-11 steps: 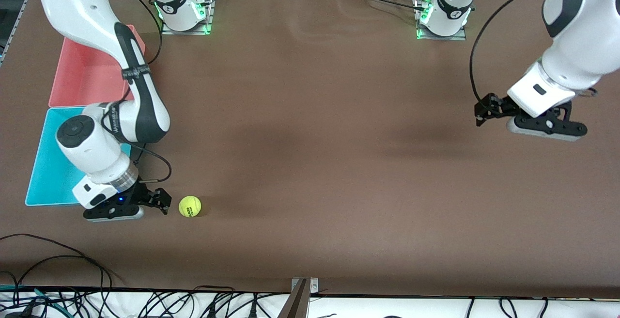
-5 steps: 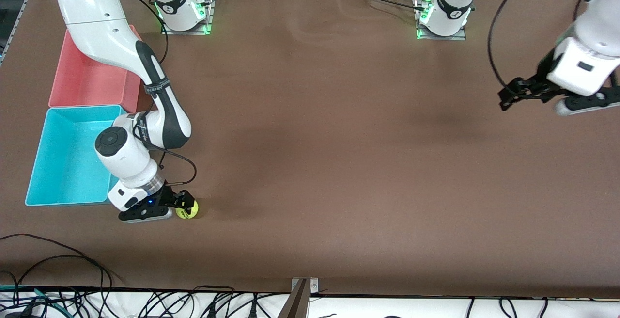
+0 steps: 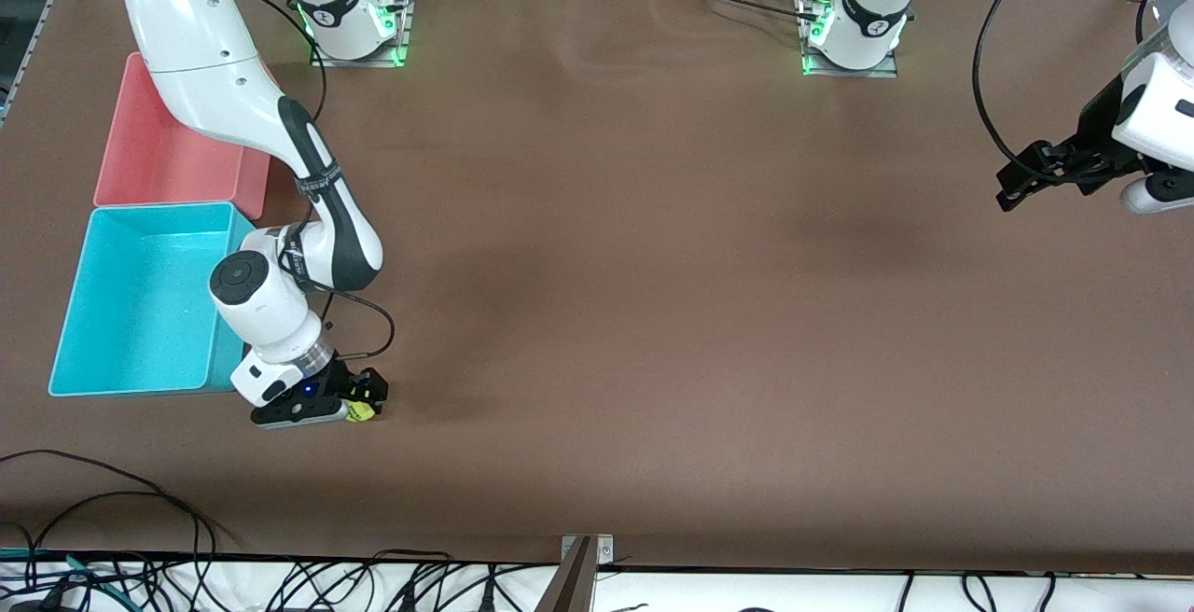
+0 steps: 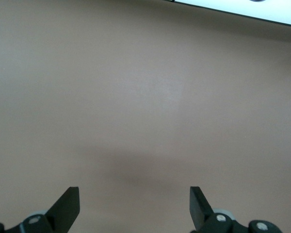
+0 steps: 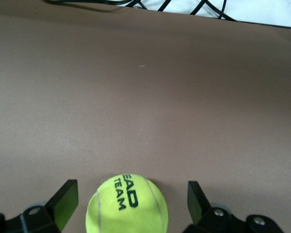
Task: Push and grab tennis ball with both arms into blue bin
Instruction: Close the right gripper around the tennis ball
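Observation:
My right gripper grabs the tennis ball around its round body [image 3: 360, 410] [image 5: 126, 206] next, to get it into the blue bin.
The tennis ball [image 3: 361, 413] lies on the brown table, nearer to the front camera than the blue bin [image 3: 140, 209] and just off its corner. My right gripper [image 3: 366, 399] is low over the ball and open. In the right wrist view the ball [image 5: 127, 206], printed "HEAD TEAM", sits between the two fingers of the right gripper [image 5: 131, 192] with a gap on each side. My left gripper [image 3: 1015, 185] is open and empty, up over the left arm's end of the table. The left wrist view shows the left gripper [image 4: 134, 199] over bare table.
A pink bin [image 3: 168, 164] stands against the blue bin, farther from the front camera. Black cables [image 3: 112, 500] lie along the table's edge nearest the front camera. The two arm bases [image 3: 354, 20] [image 3: 853, 24] stand at the edge farthest from it.
My right gripper has moved from beside the ball to around it, and the ball is now mostly covered. My left arm has drawn back toward its end of the table.

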Available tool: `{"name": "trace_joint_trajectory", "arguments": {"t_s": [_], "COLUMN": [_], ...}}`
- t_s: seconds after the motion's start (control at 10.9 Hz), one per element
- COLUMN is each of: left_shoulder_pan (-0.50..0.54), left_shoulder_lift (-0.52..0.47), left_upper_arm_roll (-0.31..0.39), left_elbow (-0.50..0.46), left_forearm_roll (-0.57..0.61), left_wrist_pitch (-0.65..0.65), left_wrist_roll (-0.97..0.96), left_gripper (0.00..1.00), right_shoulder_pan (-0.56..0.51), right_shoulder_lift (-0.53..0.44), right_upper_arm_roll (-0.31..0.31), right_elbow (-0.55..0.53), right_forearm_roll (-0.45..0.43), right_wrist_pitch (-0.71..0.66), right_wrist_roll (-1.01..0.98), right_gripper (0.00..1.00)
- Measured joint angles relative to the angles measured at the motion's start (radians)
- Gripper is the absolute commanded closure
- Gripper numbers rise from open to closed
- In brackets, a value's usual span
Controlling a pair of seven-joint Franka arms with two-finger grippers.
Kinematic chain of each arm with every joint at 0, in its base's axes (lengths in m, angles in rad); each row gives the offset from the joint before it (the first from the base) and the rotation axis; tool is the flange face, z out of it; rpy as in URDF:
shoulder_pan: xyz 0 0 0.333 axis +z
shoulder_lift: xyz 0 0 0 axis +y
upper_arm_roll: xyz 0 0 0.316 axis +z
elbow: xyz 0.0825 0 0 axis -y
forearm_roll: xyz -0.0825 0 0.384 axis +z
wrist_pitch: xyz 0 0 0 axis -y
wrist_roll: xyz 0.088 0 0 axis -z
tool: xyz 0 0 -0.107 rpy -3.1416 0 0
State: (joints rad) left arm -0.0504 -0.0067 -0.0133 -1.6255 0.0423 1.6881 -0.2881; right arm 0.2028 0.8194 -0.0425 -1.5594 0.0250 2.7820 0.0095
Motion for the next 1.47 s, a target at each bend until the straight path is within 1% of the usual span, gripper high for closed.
{"name": "trace_joint_trajectory", "arguments": {"t_s": [0.18, 0.46, 0.55, 0.64, 0.74, 0.83, 0.92, 1.29, 1.47], "left_shoulder_pan": [-0.003, -0.004, -0.008, -0.011, -0.012, -0.012, -0.012, -0.011, -0.009], "left_shoulder_lift": [0.000, 0.001, 0.001, 0.001, 0.001, 0.001, 0.001, 0.001, 0.002], "left_upper_arm_roll": [0.024, 0.038, 0.036, 0.033, 0.027, 0.018, 0.008, 0.001, 0.003], "left_elbow": [0.008, 0.008, 0.008, 0.008, 0.008, 0.008, 0.008, 0.040, 0.046], "left_forearm_roll": [-0.053, -0.073, -0.073, -0.073, -0.073, -0.072, -0.070, -0.067, -0.067], "left_wrist_pitch": [0.000, -0.003, -0.006, -0.010, -0.022, -0.032, -0.042, -0.088, -0.093], "left_wrist_roll": [0.044, 0.061, 0.062, 0.062, 0.064, 0.067, 0.068, 0.098, 0.111], "left_gripper": [0.00, 0.00, 0.00, 0.00, 0.00, 0.00, 0.00, 0.00, 0.00], "right_shoulder_pan": [0.000, 0.000, 0.000, 0.000, 0.000, 0.000, 0.000, 0.000, -0.001], "right_shoulder_lift": [0.007, 0.011, 0.015, 0.019, 0.025, 0.027, 0.027, 0.024, 0.007], "right_upper_arm_roll": [0.000, 0.003, 0.006, 0.008, 0.008, 0.008, 0.008, 0.008, 0.008], "right_elbow": [0.000, -0.002, -0.007, -0.010, -0.010, -0.010, -0.010, -0.008, 0.001], "right_forearm_roll": [0.000, 0.000, 0.000, 0.000, 0.000, 0.000, 0.000, 0.000, 0.000], "right_wrist_pitch": [0.009, 0.009, 0.009, 0.009, 0.009, 0.009, 0.009, -0.006, -0.084], "right_wrist_roll": [0.000, -0.001, -0.001, -0.001, -0.001, -0.001, -0.001, -0.001, -0.001], "right_gripper": [0.00, 0.00, 0.03, 0.26, 0.57, 0.75, 0.78, 0.78, 0.78]}}
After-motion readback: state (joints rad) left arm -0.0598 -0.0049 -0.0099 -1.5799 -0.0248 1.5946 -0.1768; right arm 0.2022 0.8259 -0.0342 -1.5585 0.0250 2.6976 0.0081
